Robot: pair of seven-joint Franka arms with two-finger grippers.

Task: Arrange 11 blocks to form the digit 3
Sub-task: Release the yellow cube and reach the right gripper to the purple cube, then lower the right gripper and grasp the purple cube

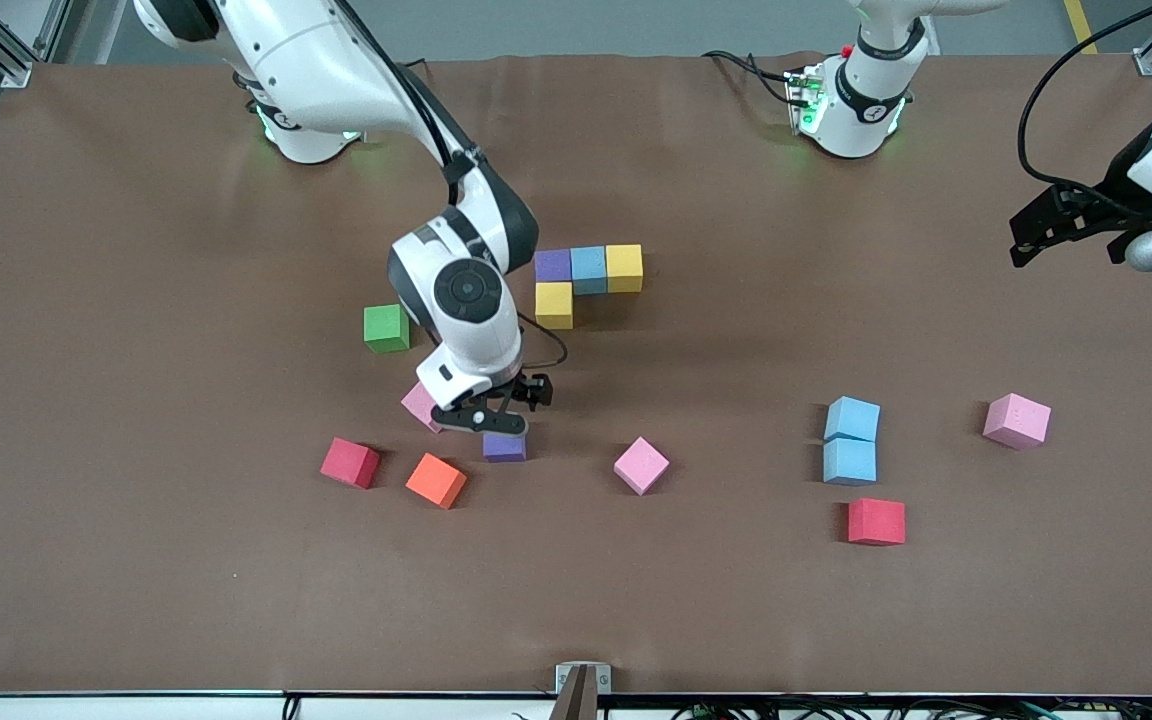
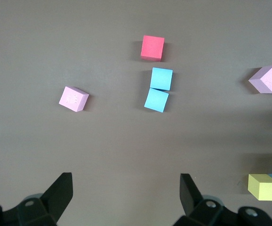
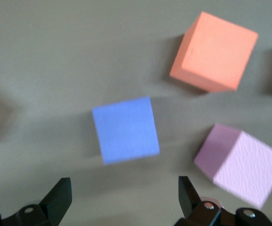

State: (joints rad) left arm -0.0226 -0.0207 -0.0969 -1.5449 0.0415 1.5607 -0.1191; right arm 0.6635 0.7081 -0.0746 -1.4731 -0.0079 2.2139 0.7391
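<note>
The right gripper grabs the loose purple block [image 1: 504,446] by its sides next, which extends the digit 3 below the yellow block [image 1: 554,305].
Four touching blocks form a start of the figure: purple [image 1: 553,265], light blue [image 1: 588,268] and yellow [image 1: 624,267] in a row, with a second yellow [image 1: 554,305] nearer the camera. My right gripper [image 1: 496,405] [image 3: 124,197] hangs open and empty just over a loose purple block [image 1: 504,446] [image 3: 125,130] and half hides a pink block [image 1: 420,404] [image 3: 242,165]. Loose blocks lie around: red [image 1: 350,462], pink [image 1: 641,465], two touching light blue [image 1: 852,419] [image 2: 161,78], red [image 1: 876,521] [image 2: 152,47] and pink [image 1: 1016,420] [image 2: 73,98]. My left gripper [image 1: 1026,240] [image 2: 126,193] waits open, high over its end of the table.
An orange cube [image 1: 436,480] [image 3: 214,52] lies between the red and purple blocks near the right gripper. A green cube [image 1: 386,327] sits beside the right arm's wrist. The brown table mat [image 1: 186,600] stretches bare toward the camera.
</note>
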